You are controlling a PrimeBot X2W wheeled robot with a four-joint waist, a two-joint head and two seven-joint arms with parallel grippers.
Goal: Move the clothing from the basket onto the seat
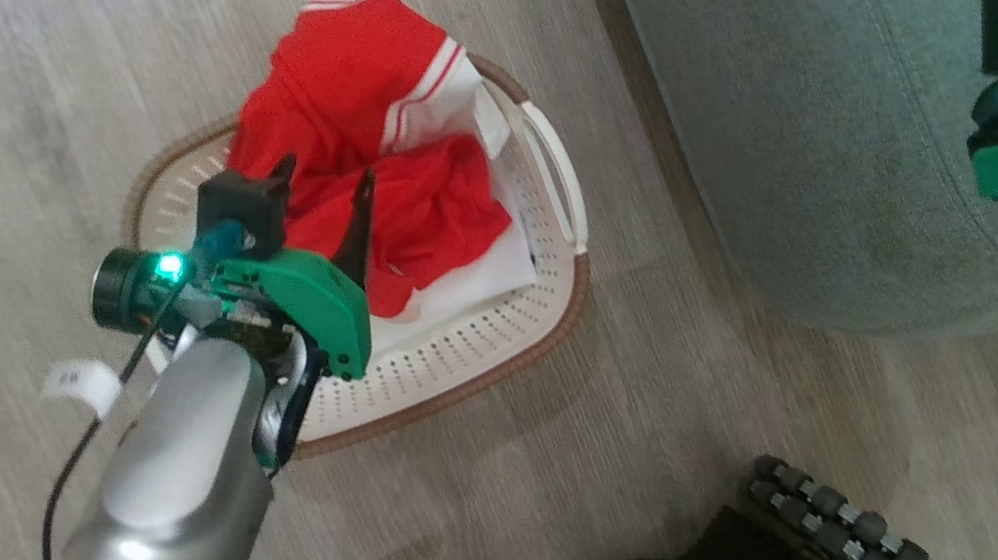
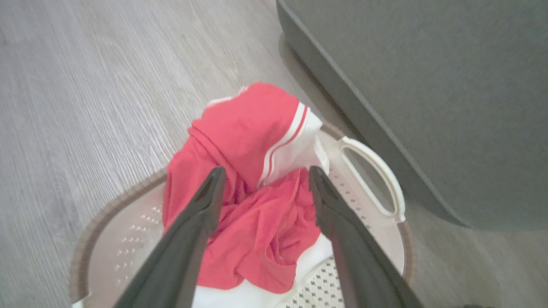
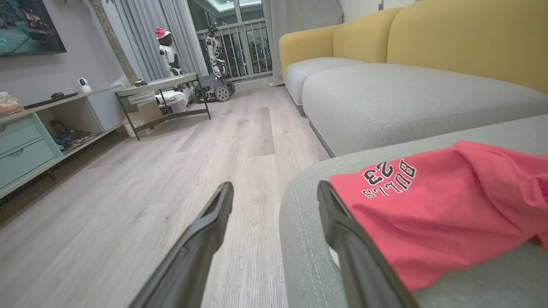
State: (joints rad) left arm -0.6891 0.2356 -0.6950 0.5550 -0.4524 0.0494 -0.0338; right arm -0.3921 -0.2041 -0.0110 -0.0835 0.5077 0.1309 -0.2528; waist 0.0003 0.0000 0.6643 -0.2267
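My left gripper should next pick up the red garment in the basket by a raised fold (image 2: pixel 277 205), to move it onto the seat.
One red garment (image 1: pixel 374 139) with white striped trim lies crumpled in the cream basket (image 1: pixel 470 346) on the wood floor. My left gripper (image 1: pixel 326 187) hangs open just over it, one fingertip on each side of the red folds (image 2: pixel 257 222); the left wrist view shows my left gripper (image 2: pixel 265 177) with nothing pinched. The basket's white handle (image 2: pixel 376 171) faces the grey-green seat (image 1: pixel 836 112). A second red garment (image 3: pixel 428 209), printed "BULLS 23", lies on the seat cushion (image 3: pixel 308 248). My right gripper (image 3: pixel 275 191) is open and empty at that cushion's corner, beside the garment.
My dark wheeled base (image 1: pixel 833 518) is at the bottom of the head view. The basket sits close to the seat's side. Further off stand a yellow-backed sofa (image 3: pixel 428 34), a low table (image 3: pixel 162 85) and a cabinet with drawers (image 3: pixel 21 149) along the left wall.
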